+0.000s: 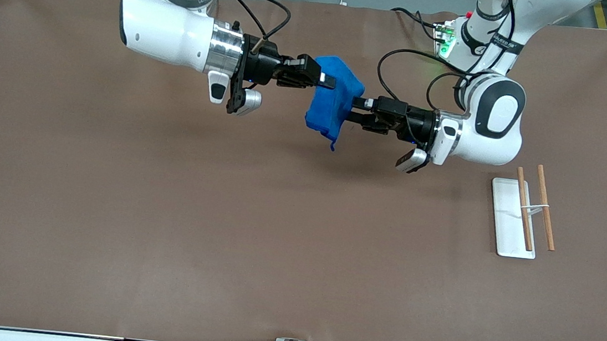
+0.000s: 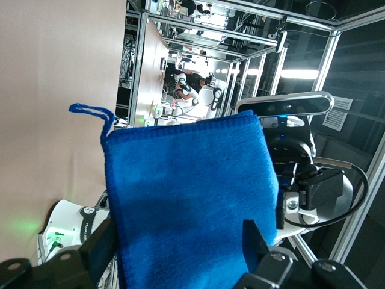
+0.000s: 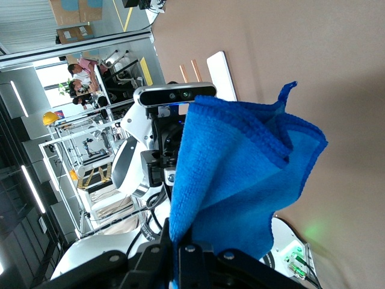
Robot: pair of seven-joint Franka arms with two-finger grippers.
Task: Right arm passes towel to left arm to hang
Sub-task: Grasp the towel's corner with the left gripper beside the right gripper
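Note:
The left gripper grabs the towel by its side edge [image 1: 354, 97] [image 2: 180, 265] next, to hang the blue towel over the wooden rods.
The blue towel [image 1: 332, 103] hangs in the air between the two grippers, over the part of the table near the arms' bases. My right gripper [image 1: 328, 80] is shut on its upper edge; the right wrist view shows the cloth [image 3: 240, 180] pinched between the shut fingers [image 3: 183, 244]. My left gripper [image 1: 355, 110] is at the towel's side toward the left arm's end, open, with the cloth [image 2: 192, 192] spread across the whole gap between its fingers [image 2: 177, 235]. The towel's small loop [image 1: 332, 146] dangles at its lowest corner.
A white rack base [image 1: 506, 234] with two wooden rods [image 1: 524, 208] stands toward the left arm's end of the brown table, nearer the front camera than the left arm. It also shows in the right wrist view [image 3: 219, 72].

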